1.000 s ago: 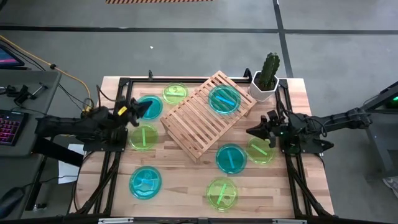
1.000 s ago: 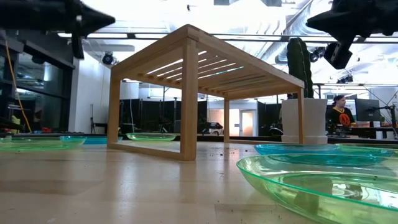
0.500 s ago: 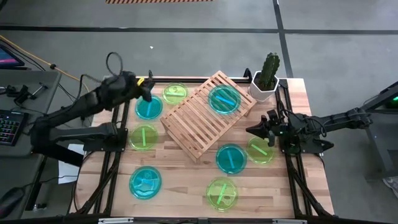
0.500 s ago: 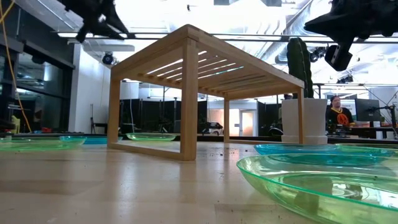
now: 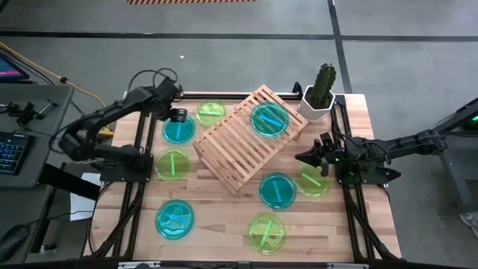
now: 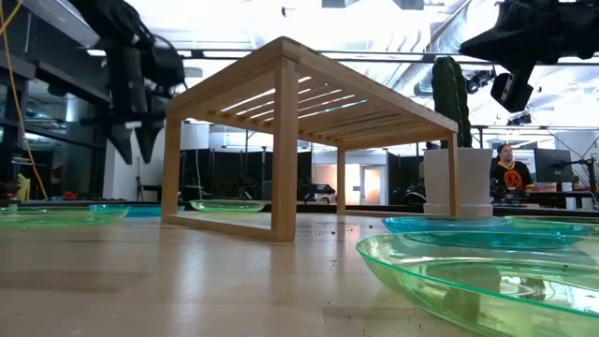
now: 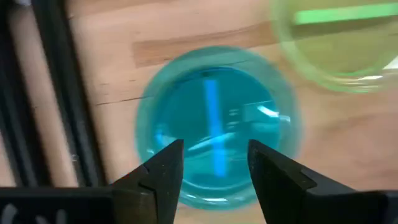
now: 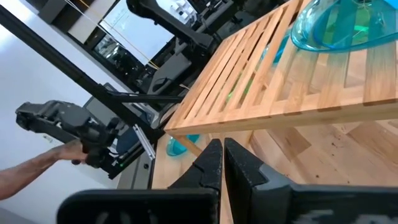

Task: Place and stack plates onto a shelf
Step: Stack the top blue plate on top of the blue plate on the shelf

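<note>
The left gripper next needs to grab the loose teal plate by its rim (image 5: pixel 178 140), to stack it on the shelf's teal plate.
My left gripper (image 5: pixel 178 116) hangs open, fingers pointing down, over a teal plate (image 7: pixel 214 118) that lies flat on the table at the far left (image 5: pixel 178 131). In the low view its fingertips (image 6: pixel 136 150) stand well above the tabletop. The wooden slatted shelf (image 5: pixel 246 138) stands askew mid-table, and one teal plate (image 5: pixel 269 119) rests on its top. My right gripper (image 5: pixel 302 158) waits shut at the right, in the air beside the shelf (image 8: pixel 280 81).
Loose plates lie flat around the shelf: lime (image 5: pixel 210 112), lime (image 5: pixel 172 164), teal (image 5: pixel 175 220), lime (image 5: pixel 267 232), teal (image 5: pixel 278 190), lime (image 5: pixel 312 180). A potted cactus (image 5: pixel 321 90) stands at the far right. Black frame rails (image 5: pixel 138 149) run along both table sides.
My left gripper has swung from the table's left side toward the far edge, tipped from level to pointing down, come down over the far-left teal plate, and opened. No plate has moved.
</note>
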You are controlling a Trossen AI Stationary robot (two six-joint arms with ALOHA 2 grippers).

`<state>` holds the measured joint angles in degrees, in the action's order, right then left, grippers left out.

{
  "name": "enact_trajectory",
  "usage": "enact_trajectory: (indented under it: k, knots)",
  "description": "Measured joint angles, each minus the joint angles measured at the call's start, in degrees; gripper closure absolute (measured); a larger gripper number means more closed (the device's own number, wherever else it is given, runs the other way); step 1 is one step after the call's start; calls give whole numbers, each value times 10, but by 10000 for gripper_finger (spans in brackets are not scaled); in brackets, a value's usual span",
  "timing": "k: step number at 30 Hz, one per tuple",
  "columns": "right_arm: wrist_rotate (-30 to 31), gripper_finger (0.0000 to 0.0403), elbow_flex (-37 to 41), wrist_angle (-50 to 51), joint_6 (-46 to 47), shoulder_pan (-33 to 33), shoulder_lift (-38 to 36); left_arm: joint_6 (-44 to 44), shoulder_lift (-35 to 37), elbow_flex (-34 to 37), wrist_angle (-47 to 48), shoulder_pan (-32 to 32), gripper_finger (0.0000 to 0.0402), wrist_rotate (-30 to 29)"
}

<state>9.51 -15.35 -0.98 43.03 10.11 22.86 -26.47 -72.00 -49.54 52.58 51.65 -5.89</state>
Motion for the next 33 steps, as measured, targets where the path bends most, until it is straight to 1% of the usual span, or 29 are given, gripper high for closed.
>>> enact_trajectory:
  k: [2,5,9,13,17,21,25,29,33]
  knots:
    - [5,403,0,0,0,0,0,-14,-27,0,0,5,231,-20]
    - [14,403,0,0,0,0,0,-66,-53,7,6,6,229,-35]
    - [15,403,0,0,0,0,0,-133,-57,56,-5,1,229,-35]
    - [15,403,0,6,-4,0,0,-213,-29,121,-22,-5,229,-35]
    - [26,403,0,21,-1,0,0,-289,24,176,-83,-17,229,-32]
    - [37,403,0,21,0,0,0,-341,63,210,-134,-23,229,-49]
    - [39,403,0,21,0,0,0,-365,74,229,-136,-22,229,-58]
    - [39,403,0,21,0,0,0,-381,74,231,-133,-24,229,-55]
    - [39,403,0,21,0,0,0,-395,70,231,-140,-26,229,-83]
